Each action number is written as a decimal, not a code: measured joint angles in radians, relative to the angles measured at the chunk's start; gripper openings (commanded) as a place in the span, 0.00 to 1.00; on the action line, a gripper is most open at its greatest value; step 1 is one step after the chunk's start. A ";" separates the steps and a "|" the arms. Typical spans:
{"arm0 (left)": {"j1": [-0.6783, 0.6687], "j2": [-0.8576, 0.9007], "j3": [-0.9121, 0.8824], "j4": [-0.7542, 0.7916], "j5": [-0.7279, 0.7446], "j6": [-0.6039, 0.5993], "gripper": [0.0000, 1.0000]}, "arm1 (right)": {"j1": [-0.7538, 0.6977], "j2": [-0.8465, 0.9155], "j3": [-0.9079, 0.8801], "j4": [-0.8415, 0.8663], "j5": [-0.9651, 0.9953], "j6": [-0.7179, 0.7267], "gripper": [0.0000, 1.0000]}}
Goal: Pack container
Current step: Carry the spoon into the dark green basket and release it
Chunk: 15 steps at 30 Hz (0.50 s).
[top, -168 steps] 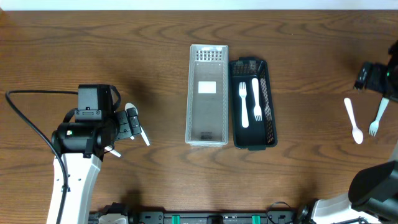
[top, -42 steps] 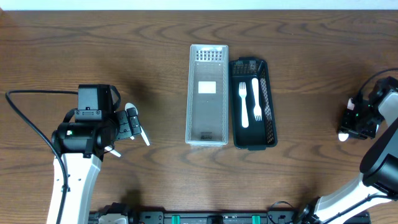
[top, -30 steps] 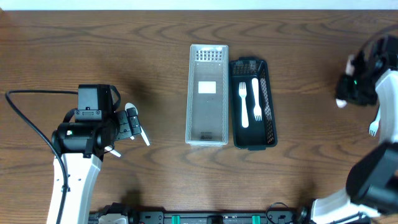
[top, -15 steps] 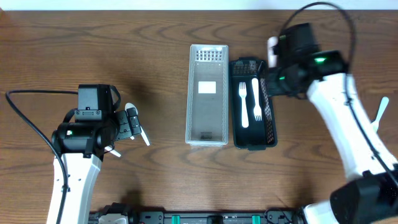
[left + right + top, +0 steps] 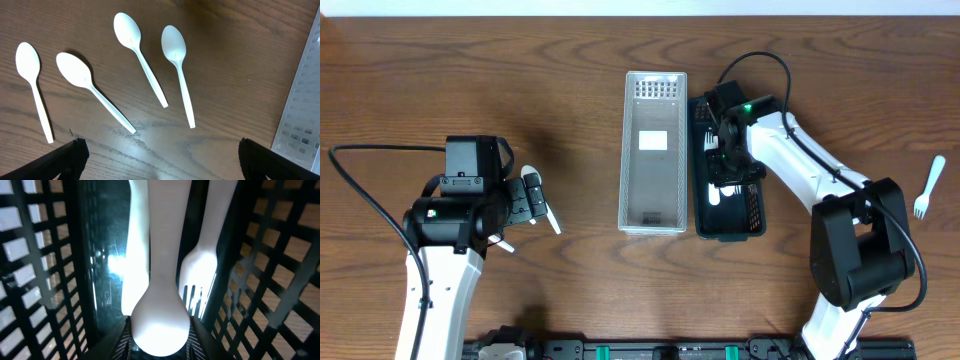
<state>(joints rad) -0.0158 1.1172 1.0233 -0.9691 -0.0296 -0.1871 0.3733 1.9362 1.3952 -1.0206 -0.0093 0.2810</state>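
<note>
The spoon's bowl (image 5: 160, 328) is low inside the black basket's mesh sides, next to the white fork's teeth, so my right gripper will let go of the spoon.
My right gripper (image 5: 725, 168) hangs over the black mesh basket (image 5: 758, 205) and is shut on a white plastic spoon (image 5: 161, 322), gripped at the bowl, handle pointing away down into the basket (image 5: 40, 270). Under it lie a white fork (image 5: 200, 275) and another white utensil (image 5: 136, 255). My left gripper (image 5: 535, 200) stands open and empty over the table at the left. Its black fingertips (image 5: 65, 160) flank bare wood. Just beyond them lie several white spoons (image 5: 140, 55). The clear tray (image 5: 624, 150) sits next to the basket.
A single white fork (image 5: 926, 187) lies on the table at the far right. The clear tray's perforated edge (image 5: 302, 100) shows at the right of the left wrist view. A black cable (image 5: 360, 190) loops beside the left arm.
My right arm has swung from the far right of the table to over the black basket, carrying the spoon. The left arm has not moved.
</note>
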 measured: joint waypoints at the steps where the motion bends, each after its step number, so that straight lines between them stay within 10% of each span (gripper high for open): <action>1: 0.000 0.000 0.000 0.000 0.000 0.000 0.98 | 0.002 0.000 0.000 0.005 0.000 0.000 0.30; 11: 0.000 0.000 0.000 0.000 0.000 0.000 0.98 | 0.002 -0.020 0.163 -0.143 0.002 -0.014 0.79; 15: 0.000 0.000 0.000 0.000 0.000 0.000 0.98 | -0.012 -0.095 0.267 -0.188 0.000 -0.045 0.80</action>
<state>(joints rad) -0.0158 1.1172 1.0233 -0.9691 -0.0296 -0.1871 0.3611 1.8416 1.6627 -1.2087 -0.0090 0.2359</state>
